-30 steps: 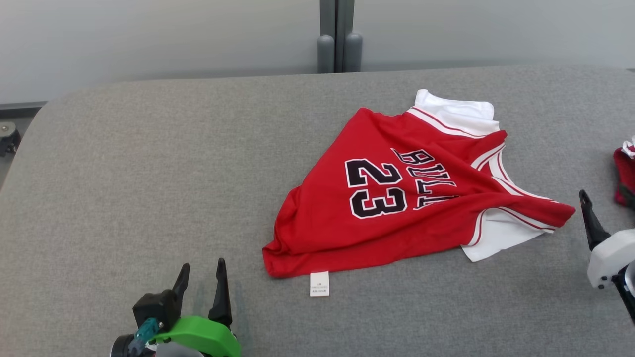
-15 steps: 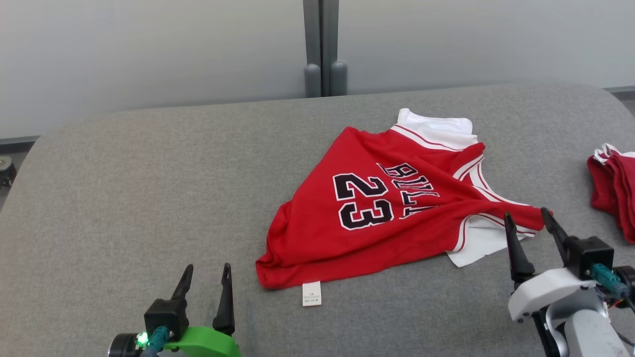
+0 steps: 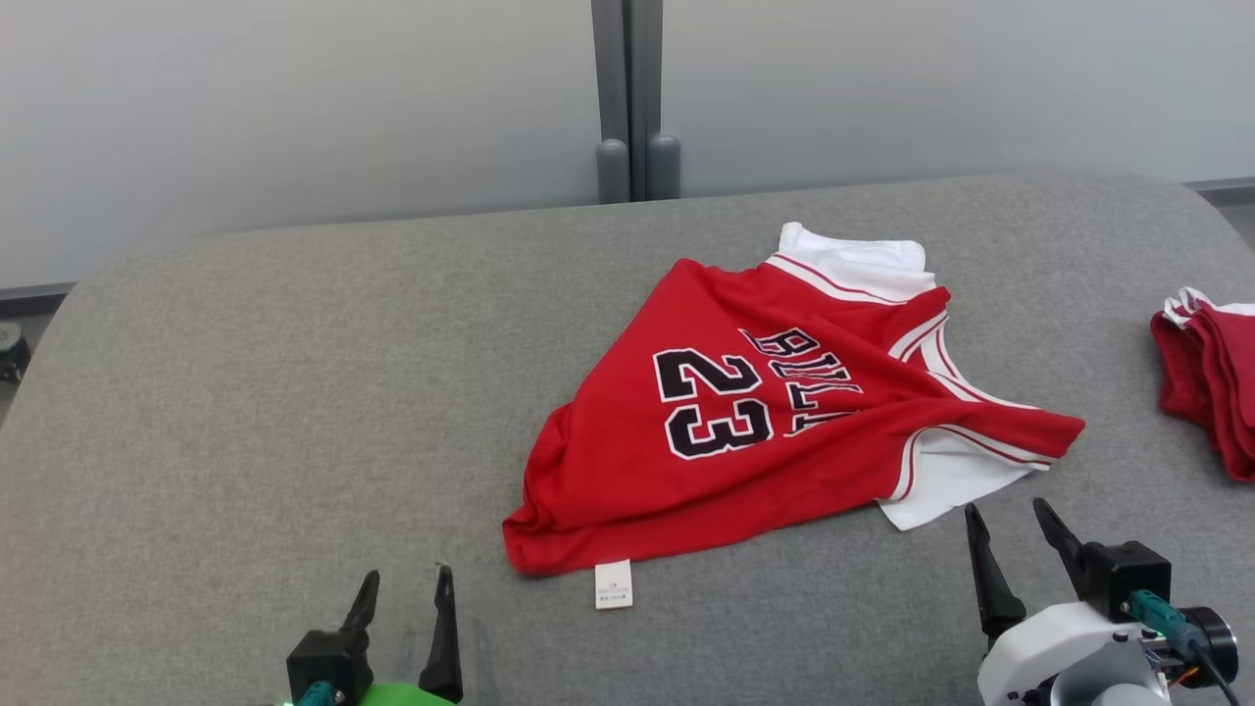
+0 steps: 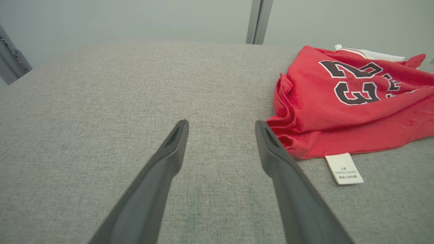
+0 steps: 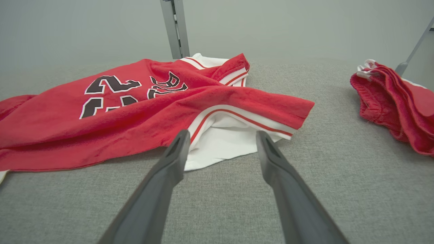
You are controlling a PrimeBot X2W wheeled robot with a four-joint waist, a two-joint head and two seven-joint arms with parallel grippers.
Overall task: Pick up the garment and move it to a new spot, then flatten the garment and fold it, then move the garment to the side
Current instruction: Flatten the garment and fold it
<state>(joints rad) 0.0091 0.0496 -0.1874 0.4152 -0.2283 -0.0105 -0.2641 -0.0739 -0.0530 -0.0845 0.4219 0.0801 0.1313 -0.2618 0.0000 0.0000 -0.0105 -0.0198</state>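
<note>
My left gripper is going to take hold of the garment next by its red hem corner (image 3: pixel 525 551) (image 4: pixel 292 145), since loose folds stand up there while the printed body lies flat.
The garment (image 3: pixel 775 412) is a red jersey with white trim and a black 23, lying rumpled in a rough triangle on the grey table (image 3: pixel 294 392). A white label (image 3: pixel 614 585) pokes out at its near corner. My left gripper (image 3: pixel 407 588) stands open at the table's near edge, left of that corner and clear of the cloth. In the left wrist view the garment (image 4: pixel 352 101) lies just right of my left gripper (image 4: pixel 220 125). My right gripper (image 3: pixel 1010 520) is open too, just short of the white hem. From the right wrist, my right gripper (image 5: pixel 220 135) points at the hem of the garment (image 5: pixel 135 108).
A pile of folded red garments (image 3: pixel 1211 378) lies at the table's right edge, also in the right wrist view as the red pile (image 5: pixel 393 101). A grey post (image 3: pixel 627 98) stands behind the table against a pale wall. The table's left half offers wide free room.
The camera has shifted, bringing the right gripper and the red pile into view. My right gripper has drawn back toward me, off the jersey's right tip. The jersey has not moved on the table.
</note>
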